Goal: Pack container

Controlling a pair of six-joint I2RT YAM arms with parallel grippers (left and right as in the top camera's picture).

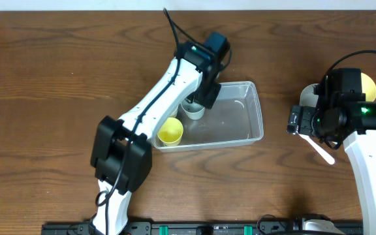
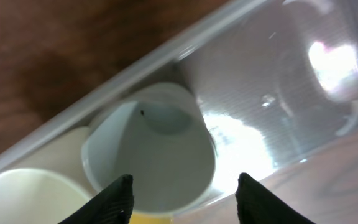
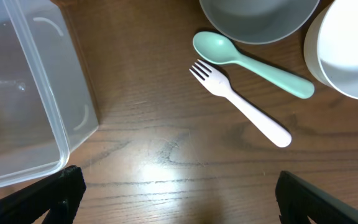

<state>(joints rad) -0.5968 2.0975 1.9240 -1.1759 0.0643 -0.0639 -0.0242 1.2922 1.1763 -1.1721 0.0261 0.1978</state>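
The robot's right gripper should next grab the pale blue-grey bowl by its rim (image 1: 303, 97), so that the bowl's base stays free to settle inside the container (image 1: 258, 117).
The clear plastic container (image 1: 258, 117) sits mid-table. Inside its left end stand a grey cup (image 1: 193, 111) and a yellow cup (image 1: 170, 132). My left gripper (image 1: 205, 98) hangs over the grey cup. In the left wrist view its fingers (image 2: 185, 202) are open, with the grey cup (image 2: 151, 155) below them, a cream cup (image 2: 23, 193) to its left, and the container rim (image 2: 135, 68) behind. My right gripper (image 3: 179, 199) is open and empty over bare wood, to the right of the container's corner (image 3: 73, 106).
A mint spoon (image 3: 247, 59) and a white fork (image 3: 241, 106) lie on the table to the right of the container. Beyond them stand a grey bowl (image 3: 260, 18), a white bowl and a yellow bowl (image 3: 347, 50).
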